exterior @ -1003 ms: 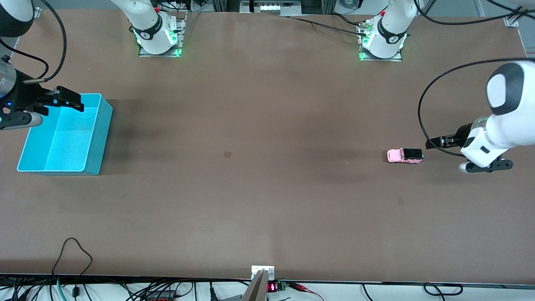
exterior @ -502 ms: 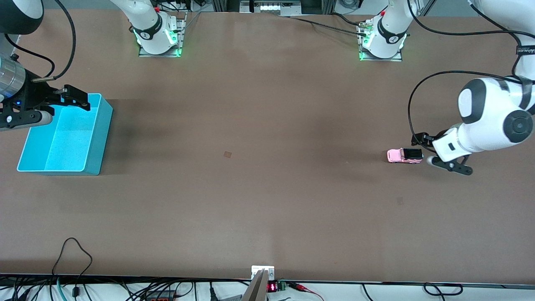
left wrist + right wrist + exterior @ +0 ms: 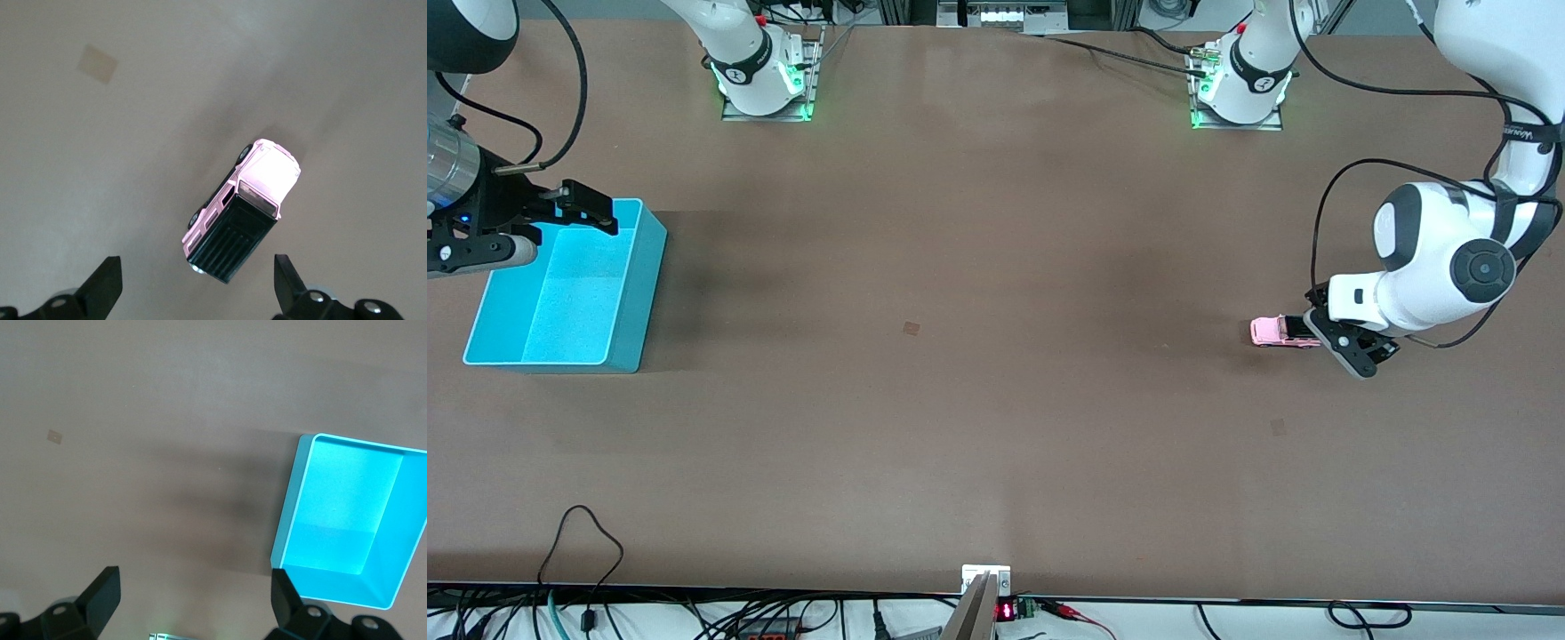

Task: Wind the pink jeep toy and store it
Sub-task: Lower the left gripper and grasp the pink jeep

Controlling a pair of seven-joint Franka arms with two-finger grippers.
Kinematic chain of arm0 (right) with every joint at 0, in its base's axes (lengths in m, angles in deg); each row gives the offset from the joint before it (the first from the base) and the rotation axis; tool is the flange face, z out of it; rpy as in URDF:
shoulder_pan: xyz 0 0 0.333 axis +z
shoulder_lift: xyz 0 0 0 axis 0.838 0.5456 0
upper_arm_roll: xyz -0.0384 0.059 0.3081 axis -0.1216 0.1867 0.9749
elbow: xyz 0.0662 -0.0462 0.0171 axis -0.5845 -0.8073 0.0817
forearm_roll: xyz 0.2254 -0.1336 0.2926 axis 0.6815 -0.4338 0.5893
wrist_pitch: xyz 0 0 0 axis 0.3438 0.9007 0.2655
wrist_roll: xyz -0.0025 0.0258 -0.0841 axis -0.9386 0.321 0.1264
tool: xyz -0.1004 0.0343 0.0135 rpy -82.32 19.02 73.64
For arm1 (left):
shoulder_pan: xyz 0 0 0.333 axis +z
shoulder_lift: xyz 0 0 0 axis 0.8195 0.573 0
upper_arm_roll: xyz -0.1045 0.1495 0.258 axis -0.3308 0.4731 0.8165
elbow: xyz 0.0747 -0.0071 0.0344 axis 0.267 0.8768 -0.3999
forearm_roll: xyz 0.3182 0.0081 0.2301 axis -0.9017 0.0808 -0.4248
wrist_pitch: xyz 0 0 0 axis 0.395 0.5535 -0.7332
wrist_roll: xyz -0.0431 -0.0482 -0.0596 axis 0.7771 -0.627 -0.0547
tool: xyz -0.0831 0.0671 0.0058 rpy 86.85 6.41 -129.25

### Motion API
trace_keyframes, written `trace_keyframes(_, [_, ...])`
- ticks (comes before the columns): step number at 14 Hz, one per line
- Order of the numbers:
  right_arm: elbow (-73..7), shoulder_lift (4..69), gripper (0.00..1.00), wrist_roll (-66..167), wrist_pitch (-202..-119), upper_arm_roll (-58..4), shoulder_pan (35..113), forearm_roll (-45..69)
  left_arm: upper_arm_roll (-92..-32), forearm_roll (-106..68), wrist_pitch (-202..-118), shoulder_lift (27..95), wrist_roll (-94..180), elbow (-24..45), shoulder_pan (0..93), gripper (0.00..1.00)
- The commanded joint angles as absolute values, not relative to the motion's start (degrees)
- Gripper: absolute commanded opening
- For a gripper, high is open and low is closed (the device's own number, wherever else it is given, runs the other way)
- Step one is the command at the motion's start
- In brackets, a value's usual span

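Observation:
I need to grab the jeep by its black rear roof section (image 3: 231, 237) with my left gripper next, so that I can wind up the pink jeep toy (image 3: 265, 169).
The pink jeep toy (image 3: 1273, 332) stands on the brown table toward the left arm's end, its black rear half partly under my left hand. My left gripper (image 3: 1323, 327) hangs just above the jeep's rear, open and empty. In the left wrist view the jeep (image 3: 243, 210) lies just ahead of the gripper (image 3: 197, 293), its black rear near the gap between the spread fingertips (image 3: 107, 283). My right gripper (image 3: 580, 213) is open and empty over the farther rim of the cyan bin (image 3: 640, 293). The right wrist view shows the gripper (image 3: 197, 607) open and the bin (image 3: 287, 520) empty.
The two arm bases (image 3: 763, 80) stand at the table's farther edge, with cables beside them. A small dark square mark (image 3: 911, 328) lies mid-table and another (image 3: 1279, 428) nearer the front camera than the jeep. Cables hang along the nearest table edge.
My left arm has come down toward the jeep and now points down over its rear. My right gripper shifted slightly over the bin's rim, then held still.

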State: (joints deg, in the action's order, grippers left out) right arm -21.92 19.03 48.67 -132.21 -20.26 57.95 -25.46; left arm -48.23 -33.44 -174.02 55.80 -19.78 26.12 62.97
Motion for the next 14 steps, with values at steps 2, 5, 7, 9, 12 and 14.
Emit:
trace_keyframes(2, [-22.5, 17.8, 1.00, 49.6, -131.3, -20.3, 58.1, -26.2, -48.7, -34.4, -177.3, 55.5, -31.0, 29.4, 63.7, 1.00])
trace_keyframes(5, [-22.5, 17.8, 1.00, 49.6, -131.3, -20.3, 58.2, -26.2, -48.9, -34.3, -180.9, 55.7, -41.8, 30.3, 63.8, 1.00])
trace_keyframes(7, [-22.5, 17.8, 1.00, 49.6, -131.3, -20.3, 58.2, -26.2, -49.0, -34.3, -183.6, 55.7, -46.4, 31.2, 63.9, 1.00])
trace_keyframes(9, [-22.5, 17.8, 1.00, 49.6, -131.3, -20.2, 58.2, -26.2, -49.0, -34.3, -183.8, 56.4, -47.0, 31.3, 64.0, 1.00])
trace_keyframes(12, [-22.5, 17.8, 1.00, 49.6, -131.3, -20.4, 58.0, -26.2, -49.1, -34.3, -185.6, 57.1, -50.2, 32.8, 64.1, 1.00])
trace_keyframes(14, [-22.5, 17.8, 1.00, 49.6, -131.3, -20.4, 58.0, -26.2, -49.1, -34.3, -186.2, 57.2, -50.5, 33.5, 64.9, 1.00])
